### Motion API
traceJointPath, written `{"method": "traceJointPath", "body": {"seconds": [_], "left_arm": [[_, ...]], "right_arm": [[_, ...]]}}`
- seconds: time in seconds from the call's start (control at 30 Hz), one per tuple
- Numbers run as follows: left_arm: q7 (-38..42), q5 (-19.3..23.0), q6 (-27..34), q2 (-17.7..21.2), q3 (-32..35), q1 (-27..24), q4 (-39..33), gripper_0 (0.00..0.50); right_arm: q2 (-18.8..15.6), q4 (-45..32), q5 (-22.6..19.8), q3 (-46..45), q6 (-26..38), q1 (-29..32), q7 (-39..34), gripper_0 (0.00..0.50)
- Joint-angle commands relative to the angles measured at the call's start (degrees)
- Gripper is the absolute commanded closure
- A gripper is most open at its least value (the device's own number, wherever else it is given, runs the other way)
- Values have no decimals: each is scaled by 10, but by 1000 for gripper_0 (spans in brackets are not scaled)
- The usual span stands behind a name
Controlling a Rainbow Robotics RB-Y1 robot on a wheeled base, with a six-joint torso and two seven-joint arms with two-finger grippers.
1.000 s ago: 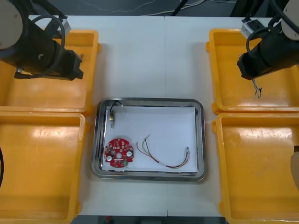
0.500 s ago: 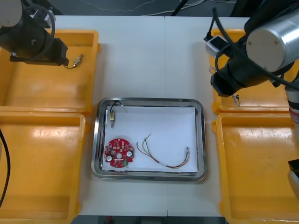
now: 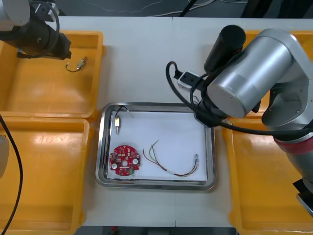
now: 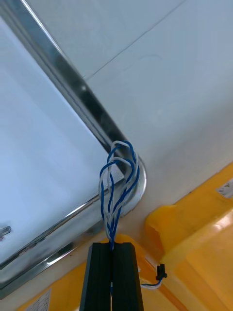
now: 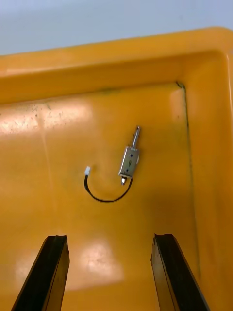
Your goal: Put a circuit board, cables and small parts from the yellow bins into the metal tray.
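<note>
The left gripper grips the small metal part by its boxy body next, to lay the part in the metal tray.
My right gripper is shut on a twisted blue and white cable, which hangs over the far right corner of the metal tray. In the front view the right arm covers that corner. The tray holds a round red circuit board, a red and yellow cable and a small metal part on a black cable. My left gripper stands open above the far left yellow bin, short of a small metal part with a black lead.
The near left bin and near right bin flank the tray. A yellow bin's corner lies close beside my right fingers. Bare table stretches beyond the tray.
The right arm has swung from the far right bin to the tray's far right corner with the blue and white cable. The left arm drew back, uncovering the small part in the far left bin.
</note>
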Motion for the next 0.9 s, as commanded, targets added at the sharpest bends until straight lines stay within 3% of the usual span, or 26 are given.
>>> {"method": "traceJointPath", "body": {"seconds": [0.03, 0.13, 0.47, 0.7, 0.9], "left_arm": [[-49, -24, -35, -22, 20, -32, 12, 0], [-48, -47, -57, -36, 21, -32, 24, 0], [-52, -58, -143, -63, 23, -32, 81, 0], [-52, -69, -150, -75, 20, -32, 99, 0], [-55, -76, -196, -80, 7, -32, 132, 0]], "right_arm": [[16, -19, 10, 42, 2, 2, -8, 500], [29, -19, 10, 64, 2, 0, -6, 500], [75, 25, 2, 106, -10, -34, 20, 500], [89, 65, -2, 111, -53, -45, 108, 500], [89, 106, -13, 114, -93, -45, 167, 500]]}}
